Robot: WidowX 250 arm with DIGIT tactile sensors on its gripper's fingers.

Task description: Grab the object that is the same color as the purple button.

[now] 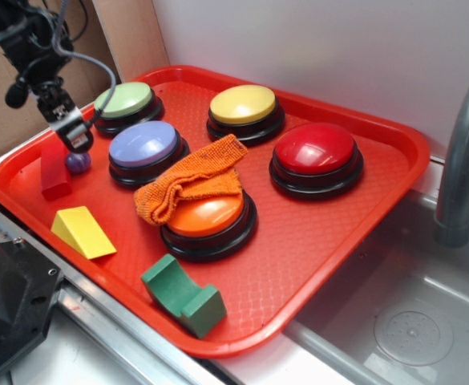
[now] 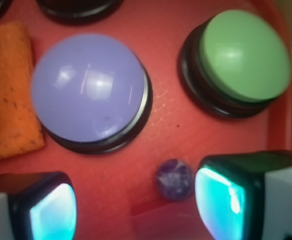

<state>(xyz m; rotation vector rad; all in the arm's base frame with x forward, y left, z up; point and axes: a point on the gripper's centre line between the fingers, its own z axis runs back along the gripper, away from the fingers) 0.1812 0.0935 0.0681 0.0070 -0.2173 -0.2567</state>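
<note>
The purple ball (image 2: 174, 179) lies small on the red tray (image 2: 111, 182) below my fingers, so they would miss if I closed now. My gripper needs to go lower first, then close.
The object, a small glossy purple ball (image 1: 78, 163) (image 2: 174, 179), lies on the red tray (image 1: 322, 233) beside the purple button (image 1: 144, 146) (image 2: 88, 86), a lavender dome on a black base. My gripper (image 1: 75, 138) (image 2: 136, 207) hovers just above the ball, open. In the wrist view the ball sits between the jaws, close to the right fingertip (image 2: 225, 200) and far from the left one (image 2: 53, 212). Nothing is held.
A red block (image 1: 54, 170) (image 2: 165, 225) stands right beside the ball. A green button (image 1: 126, 103) (image 2: 243, 55) is behind it. An orange cloth (image 1: 188, 183) (image 2: 6, 90) drapes over an orange button (image 1: 206, 218). Yellow (image 1: 242, 106) and red (image 1: 314, 152) buttons, a yellow wedge (image 1: 82, 231) and a green block (image 1: 182, 293) share the tray. A sink (image 1: 394, 321) lies to the right.
</note>
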